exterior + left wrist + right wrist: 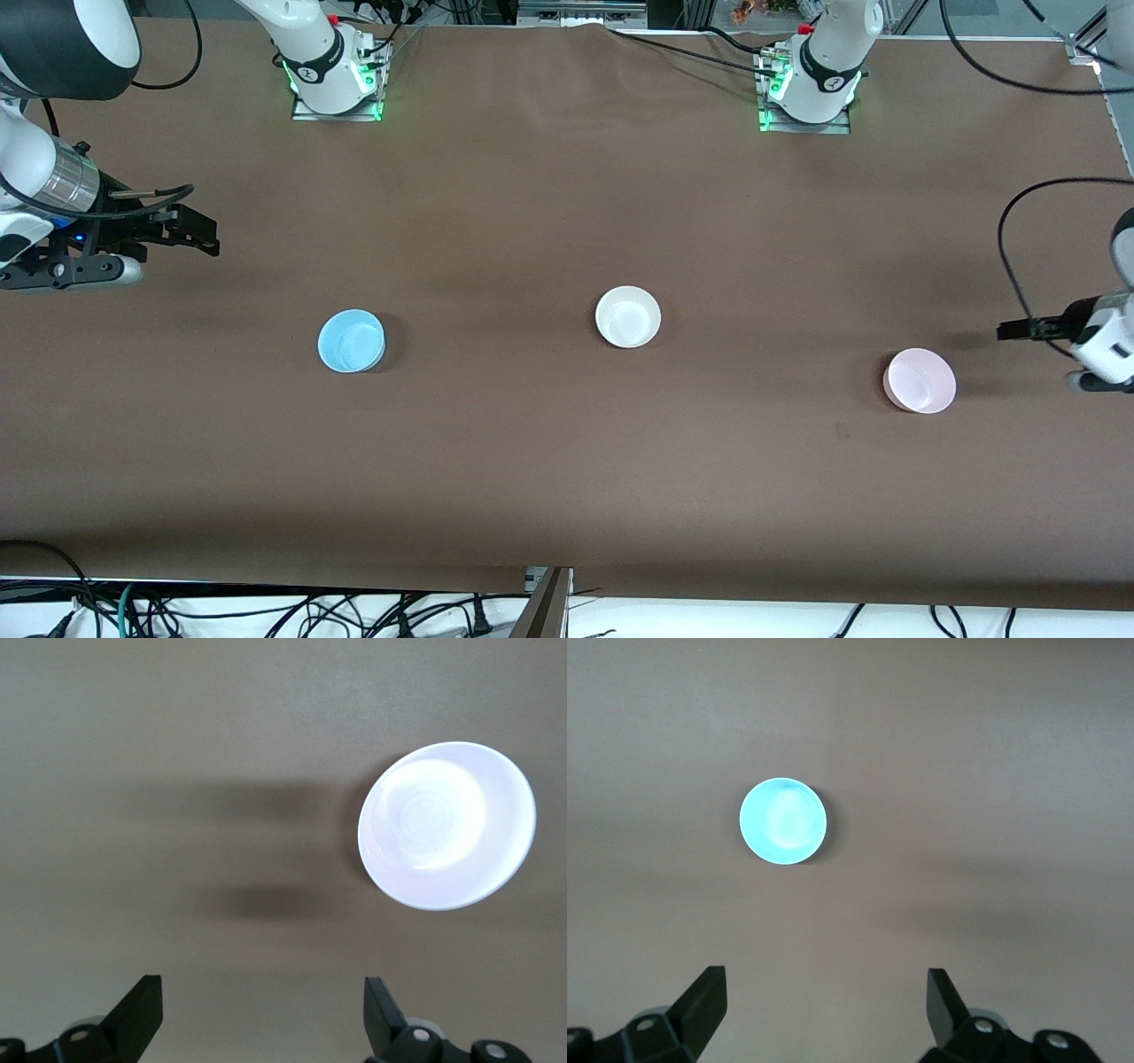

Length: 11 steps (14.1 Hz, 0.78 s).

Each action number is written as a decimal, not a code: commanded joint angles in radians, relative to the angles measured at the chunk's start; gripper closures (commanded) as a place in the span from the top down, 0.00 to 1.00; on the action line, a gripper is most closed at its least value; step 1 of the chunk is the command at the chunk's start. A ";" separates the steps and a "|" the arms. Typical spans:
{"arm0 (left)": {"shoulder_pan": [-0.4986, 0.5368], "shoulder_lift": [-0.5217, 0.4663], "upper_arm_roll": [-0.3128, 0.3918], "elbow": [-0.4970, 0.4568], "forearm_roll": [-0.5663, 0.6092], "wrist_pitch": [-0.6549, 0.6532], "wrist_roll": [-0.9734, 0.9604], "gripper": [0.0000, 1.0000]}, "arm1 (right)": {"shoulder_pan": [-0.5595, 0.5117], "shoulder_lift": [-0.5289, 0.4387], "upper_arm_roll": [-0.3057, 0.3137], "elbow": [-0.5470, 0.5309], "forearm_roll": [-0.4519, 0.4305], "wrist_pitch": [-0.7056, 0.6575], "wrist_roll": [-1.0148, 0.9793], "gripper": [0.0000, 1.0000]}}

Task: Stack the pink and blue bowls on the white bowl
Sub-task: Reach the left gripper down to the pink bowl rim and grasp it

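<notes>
The pink bowl's opening [920,378] is wider than the gap between my spread fingers. My left gripper next needs to pinch the pink bowl by its thin rim [952,394].
Three bowls stand apart on the brown table [549,461]. The white bowl [628,316] is in the middle. The blue bowl [352,340] is toward the right arm's end. The pink bowl [920,380] is toward the left arm's end. My right gripper [202,237] hovers open and empty at its end of the table; its wrist view shows the blue bowl [783,820] ahead of the open gripper [827,1005]. My left gripper [1010,330] hovers open and empty beside the pink bowl, which shows in its wrist view [447,824] close ahead of the open gripper [263,1010].
The right arm's base [337,80] and the left arm's base [811,84] stand along the table edge farthest from the front camera. Loose cables [266,611] hang below the nearest edge. A black cable [1019,221] loops above the left gripper.
</notes>
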State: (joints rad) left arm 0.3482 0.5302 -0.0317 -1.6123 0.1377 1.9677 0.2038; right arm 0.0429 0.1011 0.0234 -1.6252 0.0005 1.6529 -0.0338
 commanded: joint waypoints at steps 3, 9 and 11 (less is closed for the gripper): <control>-0.003 0.108 -0.007 0.037 -0.015 0.175 0.002 1.00 | 0.000 0.003 0.003 0.008 -0.017 -0.016 0.017 1.00; -0.015 0.174 -0.008 0.031 -0.173 0.268 0.015 1.00 | 0.000 0.003 0.003 0.007 -0.017 -0.016 0.014 1.00; -0.012 0.186 -0.008 0.023 -0.174 0.281 0.016 0.95 | 0.000 0.003 0.003 0.005 -0.017 -0.016 0.015 1.00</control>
State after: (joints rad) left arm 0.3351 0.6928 -0.0430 -1.6041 -0.0123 2.2323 0.2026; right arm 0.0429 0.1053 0.0234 -1.6259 0.0003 1.6487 -0.0338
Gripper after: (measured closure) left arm 0.004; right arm 0.000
